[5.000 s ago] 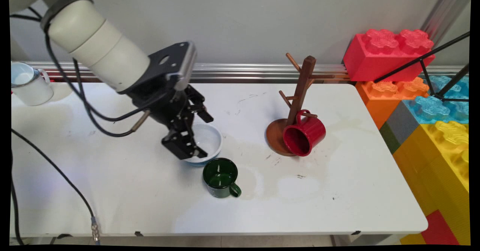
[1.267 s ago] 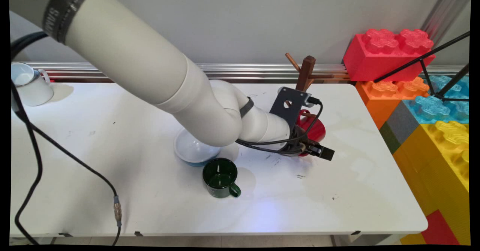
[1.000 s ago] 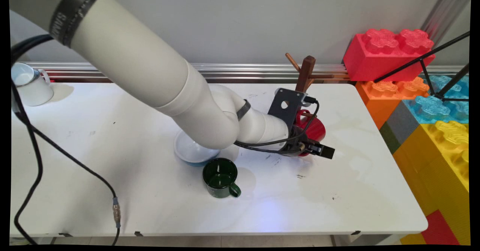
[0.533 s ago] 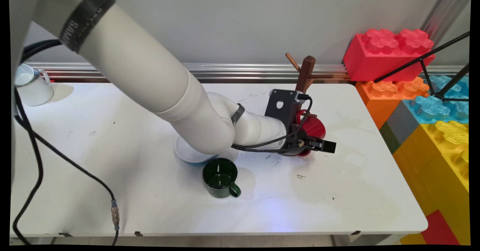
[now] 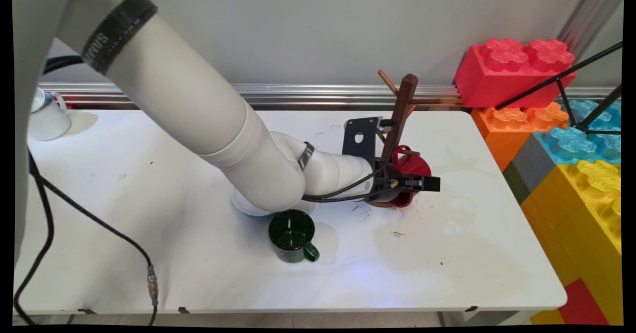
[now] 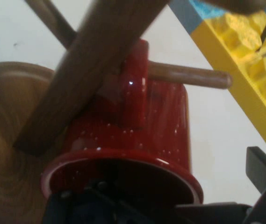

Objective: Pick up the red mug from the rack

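The red mug's handle (image 6: 136,86) needs to stay free to slip off the wooden peg, so my gripper needs to grab the red mug by its rim (image 6: 194,181) next.
A red mug (image 5: 413,166) hangs by its handle on a low peg of the brown wooden mug tree (image 5: 400,112), mouth tilted down towards the near side. My gripper (image 5: 418,188) is at that mouth, open. One finger (image 5: 431,184) lies outside the mug's right wall and the other reaches inside the rim. In the hand view the red mug (image 6: 147,126) fills the middle, with the tree's post (image 6: 100,56) crossing it, a peg (image 6: 193,77) behind and the round base (image 6: 4,149) at left. The outer finger (image 6: 263,170) stands apart from the wall.
A dark green mug (image 5: 292,233) stands near the front, with a white and blue bowl (image 5: 242,208) behind it, half hidden by the arm. A white mug (image 5: 47,120) sits at the far left. Big toy bricks (image 5: 512,69) and a black tripod leg (image 5: 571,77) border the right side.
Five seconds ago the hand was over the bowl; it has swung right to the red mug. In the last second it edged back and up, levelling out against the mug's mouth.
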Action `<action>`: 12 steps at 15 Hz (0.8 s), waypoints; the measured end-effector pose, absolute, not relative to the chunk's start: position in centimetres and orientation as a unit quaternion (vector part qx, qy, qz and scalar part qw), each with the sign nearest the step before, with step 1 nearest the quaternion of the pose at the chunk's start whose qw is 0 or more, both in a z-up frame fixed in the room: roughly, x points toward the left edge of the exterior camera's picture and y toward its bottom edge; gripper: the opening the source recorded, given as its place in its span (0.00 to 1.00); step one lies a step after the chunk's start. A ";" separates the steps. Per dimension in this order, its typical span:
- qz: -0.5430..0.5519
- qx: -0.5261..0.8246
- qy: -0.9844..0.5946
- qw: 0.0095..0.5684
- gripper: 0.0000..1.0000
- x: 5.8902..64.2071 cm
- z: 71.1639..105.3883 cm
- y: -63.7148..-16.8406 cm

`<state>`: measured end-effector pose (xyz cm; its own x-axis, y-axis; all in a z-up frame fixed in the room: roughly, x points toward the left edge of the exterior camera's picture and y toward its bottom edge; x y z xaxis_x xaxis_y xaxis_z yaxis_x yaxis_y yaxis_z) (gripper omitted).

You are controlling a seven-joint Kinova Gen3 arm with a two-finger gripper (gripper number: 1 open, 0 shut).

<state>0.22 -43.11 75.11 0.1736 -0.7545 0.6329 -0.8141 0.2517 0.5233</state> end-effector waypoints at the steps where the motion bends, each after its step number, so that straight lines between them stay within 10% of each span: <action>1: 0.030 0.615 -0.637 0.464 1.00 0.3 75.1 -43.1; 12: 0.000 0.655 -0.583 0.481 1.00 0.3 74.9 -42.7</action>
